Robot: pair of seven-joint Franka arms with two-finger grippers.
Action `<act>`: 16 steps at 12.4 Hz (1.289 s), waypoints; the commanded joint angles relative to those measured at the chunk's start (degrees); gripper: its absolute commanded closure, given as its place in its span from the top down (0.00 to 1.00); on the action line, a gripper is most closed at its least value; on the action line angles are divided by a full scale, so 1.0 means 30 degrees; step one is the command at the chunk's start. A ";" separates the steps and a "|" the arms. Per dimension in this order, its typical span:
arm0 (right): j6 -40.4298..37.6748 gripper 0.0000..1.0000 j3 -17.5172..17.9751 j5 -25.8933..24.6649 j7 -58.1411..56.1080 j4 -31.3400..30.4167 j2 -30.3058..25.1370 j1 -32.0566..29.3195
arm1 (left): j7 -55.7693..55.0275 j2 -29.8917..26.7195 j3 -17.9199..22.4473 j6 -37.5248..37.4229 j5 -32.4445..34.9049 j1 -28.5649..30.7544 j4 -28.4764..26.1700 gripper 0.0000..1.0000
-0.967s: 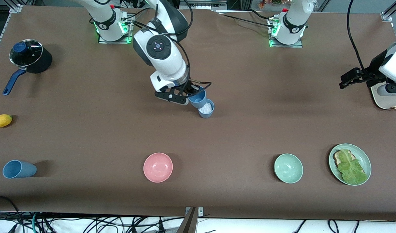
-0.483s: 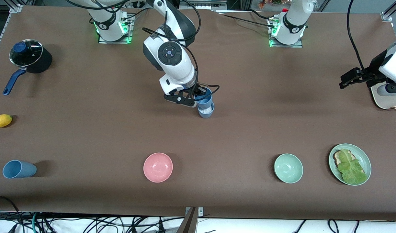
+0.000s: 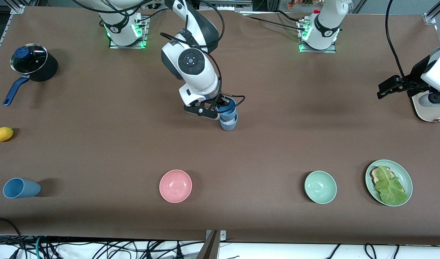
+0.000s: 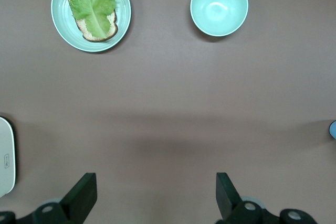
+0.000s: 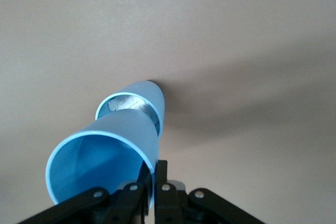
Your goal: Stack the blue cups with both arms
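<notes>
The sky blue cup's base [image 3: 227,117] is standing in the slate blue cup's opening [image 3: 229,122], so the robot's right gripper should open now.
My right gripper [image 3: 220,107] is shut on the rim of the sky blue cup [image 3: 227,107] at the middle of the table. The cup is tilted, with its base at the mouth of the upright slate blue cup [image 3: 228,124]. In the right wrist view the gripper [image 5: 154,182] pinches the held cup's [image 5: 100,161] wall, and the lower cup [image 5: 142,95] shows something white inside. Another blue cup [image 3: 20,188] lies on its side near the front camera at the right arm's end. My left gripper [image 3: 383,90] waits open and empty over the left arm's end; it also shows in the left wrist view [image 4: 156,192].
A pink bowl [image 3: 175,186], a pale green bowl [image 3: 320,187] [image 4: 219,6] and a plate [image 3: 409,181] [image 4: 126,9] with bread and lettuce stand near the front camera. A lidded pot [image 3: 31,61] and a yellow fruit [image 3: 2,134] are at the right arm's end. A white device [image 3: 426,106] lies under the left arm.
My right gripper has carried the sky blue cup toward the left arm's end, from beside the slate blue cup to over its mouth. The left arm has not moved.
</notes>
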 commanded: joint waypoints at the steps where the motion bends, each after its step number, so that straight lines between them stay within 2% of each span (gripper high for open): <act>1: -0.0321 0.13 -0.0067 0.0015 0.0064 0.1498 0.0788 0.0094 | 0.0139 -0.0083 -0.0032 -0.0303 0.0237 0.0009 0.0182 1.00; 2: -0.0438 0.16 -0.0096 0.0015 0.0063 0.1879 0.0964 0.0094 | 0.0139 -0.0083 -0.0032 -0.0303 0.0237 0.0009 0.0182 1.00; 3: -0.0468 0.31 -0.0096 -0.0043 0.0063 0.1940 0.1053 0.0094 | 0.0139 -0.0083 -0.0032 -0.0303 0.0237 0.0009 0.0182 1.00; 5: -0.0381 1.00 -0.0126 -0.0073 0.0150 0.1941 0.1112 0.0094 | 0.0139 -0.0083 -0.0061 -0.0303 0.0237 0.0009 0.0182 1.00; 10: -0.1546 1.00 -0.0214 -0.0802 -0.0635 0.2233 0.0762 -0.0751 | 0.0139 -0.0083 -0.0032 -0.0303 0.0237 0.0009 0.0182 1.00; 14: -0.4065 1.00 -0.0359 -0.0951 -0.4556 0.2205 -0.0117 -0.2714 | 0.0169 -0.0083 -0.0032 -0.0303 0.0237 0.0009 0.0182 1.00; 16: -0.5703 1.00 -0.1845 -0.0952 -0.6257 0.2088 -0.0497 -0.2836 | 0.0256 -0.0083 -0.0032 -0.0303 0.0237 0.0009 0.0182 1.00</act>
